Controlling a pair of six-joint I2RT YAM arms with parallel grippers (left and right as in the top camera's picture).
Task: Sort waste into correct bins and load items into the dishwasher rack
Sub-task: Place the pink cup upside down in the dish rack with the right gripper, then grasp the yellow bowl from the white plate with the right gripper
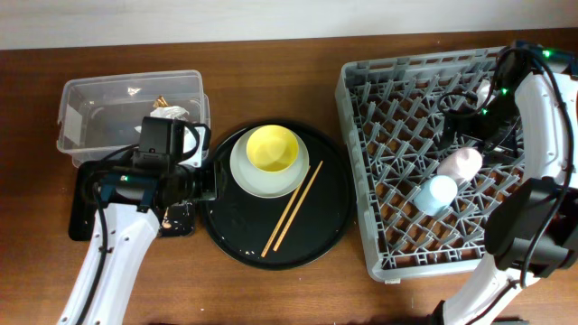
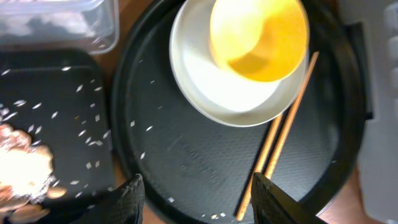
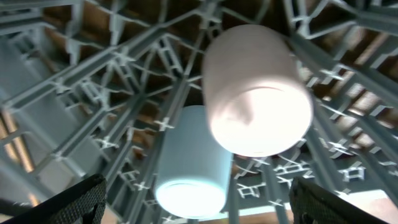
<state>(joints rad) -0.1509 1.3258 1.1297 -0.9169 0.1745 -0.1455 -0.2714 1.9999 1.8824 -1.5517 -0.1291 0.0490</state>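
I need to grab the yellow bowl by its open rim (image 1: 295,146) with my right gripper next. Then I can tip it and load it into the dishwasher rack.
The yellow bowl (image 1: 273,149) sits on the pale plate (image 1: 244,176) on the round black tray, with two chopsticks (image 1: 293,209) beside them. My left gripper (image 1: 212,185) is open and empty over the round tray's left rim. In the left wrist view it (image 2: 199,199) frames the chopsticks' lower ends (image 2: 280,134), below the plate (image 2: 205,87) and bowl (image 2: 258,37). The pink cup (image 1: 461,164) and blue cup (image 1: 436,194) lie in the dishwasher rack (image 1: 379,181). My right gripper (image 1: 470,122) hangs open above them; its wrist view (image 3: 199,202) shows the pink cup (image 3: 255,87) and blue cup (image 3: 193,162).
The clear tub (image 1: 90,108) at the back left holds a tissue wad (image 1: 170,113). The shallow black rectangular tray (image 2: 56,93) under my left arm carries brownish scraps (image 2: 22,168) and scattered crumbs. The round black tray (image 1: 271,244) lies between this tray and the rack.
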